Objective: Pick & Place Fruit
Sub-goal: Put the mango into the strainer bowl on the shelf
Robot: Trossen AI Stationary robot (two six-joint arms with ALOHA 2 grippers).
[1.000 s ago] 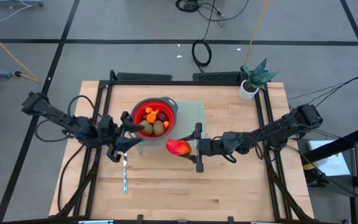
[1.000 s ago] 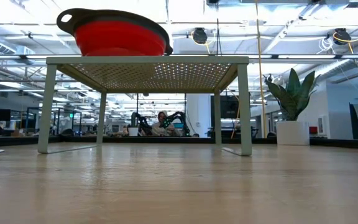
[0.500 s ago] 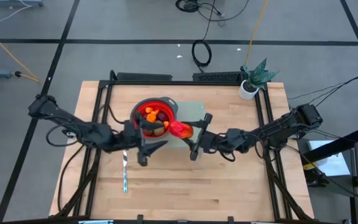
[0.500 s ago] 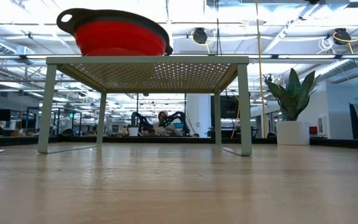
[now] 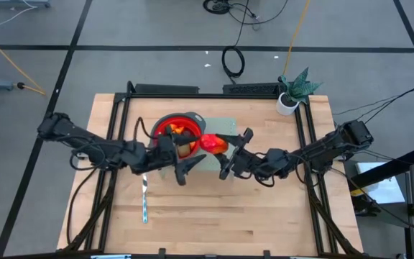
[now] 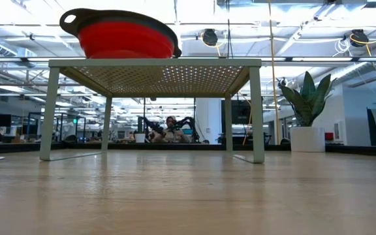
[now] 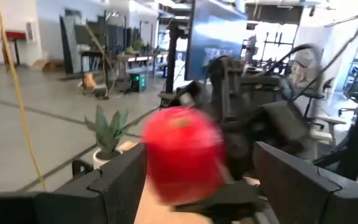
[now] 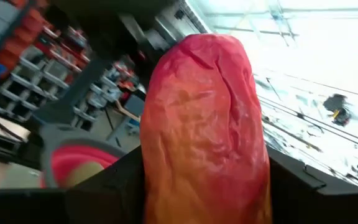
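Note:
My left gripper would miss if it closed now, because its fingers are too short of the fruit. It should move toward the red-orange fruit's end [image 5: 211,142] first and then close on it.
A long red-orange fruit [image 5: 213,142] hangs just right of the red bowl [image 5: 178,129], and my right gripper [image 5: 223,147] is shut on it. The bowl holds several small fruits and stands on a pale green mesh stand [image 6: 155,65]. My left gripper [image 5: 184,157] is open at the bowl's near right side and faces the held fruit [image 7: 182,152]. Its fingers stand apart, and the fruit's free end is still a little beyond their tips. The low view shows neither gripper. My right gripper pinches the fruit's long sides [image 8: 160,186] between its two fingers, near the end closest to the wrist. The fingers come roughly level from the table's right. The fruit is lifted clear above the stand, and its free end [image 8: 210,56] sticks out past the fingers.
A slim silver knife [image 5: 144,201] lies on the wooden table left of centre, near the front. A potted plant [image 5: 293,93] stands at the far right corner. Black rails run along the table's left and right sides. Bare wood lies in front of the stand.
My right gripper has rolled its wrist and carried the long fruit up from the stand's near edge toward the far side, to the bowl's right rim. My left gripper has left the bowl's left side and swung toward the table's right, ending in front of the fruit.

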